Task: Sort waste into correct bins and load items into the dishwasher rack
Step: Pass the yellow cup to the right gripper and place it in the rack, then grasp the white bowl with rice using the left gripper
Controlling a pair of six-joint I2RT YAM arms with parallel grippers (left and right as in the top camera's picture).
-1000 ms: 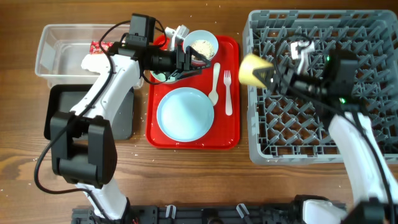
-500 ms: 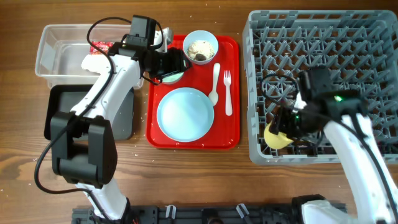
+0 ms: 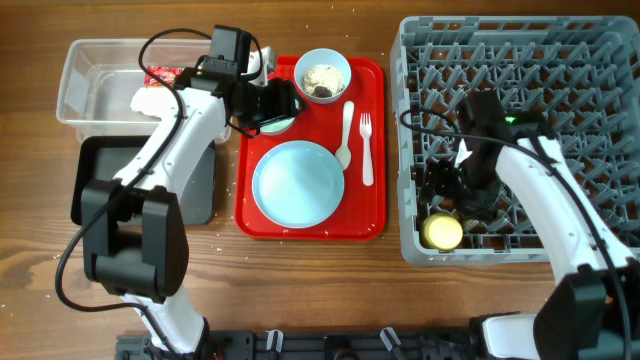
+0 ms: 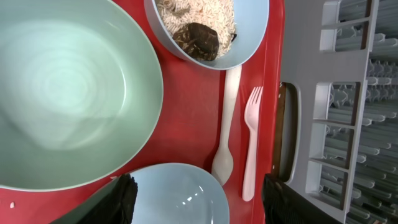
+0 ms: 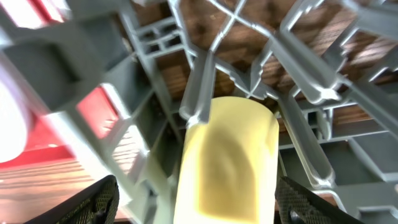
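I will grab the bowl of food scraps by its rim [image 3: 298, 84] [image 4: 159, 36] with my left gripper next. The bowl's opening will stay free to tip out the waste.
The yellow cup [image 3: 442, 232] lies in the front left corner of the grey dishwasher rack [image 3: 520, 60]. My right gripper [image 3: 452, 193] is open just above it; in the right wrist view the cup [image 5: 227, 162] sits free between the spread fingers [image 5: 199, 208]. My left gripper [image 3: 272, 106] is open over the empty pale green bowl [image 4: 68, 93] at the red tray's back left. A second bowl [image 3: 322, 75] holds food scraps [image 4: 199, 18]. The blue plate [image 3: 297, 183], white spoon [image 3: 346, 135] and fork [image 3: 366, 150] lie on the tray.
The clear tub [image 3: 90, 70] at the back left holds the red wrapper [image 3: 160, 75] and white napkin [image 3: 152, 98]. The black tray [image 3: 95, 175] is in front of it, partly under my left arm. The red serving tray [image 3: 375, 215] is between bins and rack.
My right gripper carried the yellow cup down into the rack's front left corner and let it go. My left gripper moved from the scraps bowl to over the green bowl.
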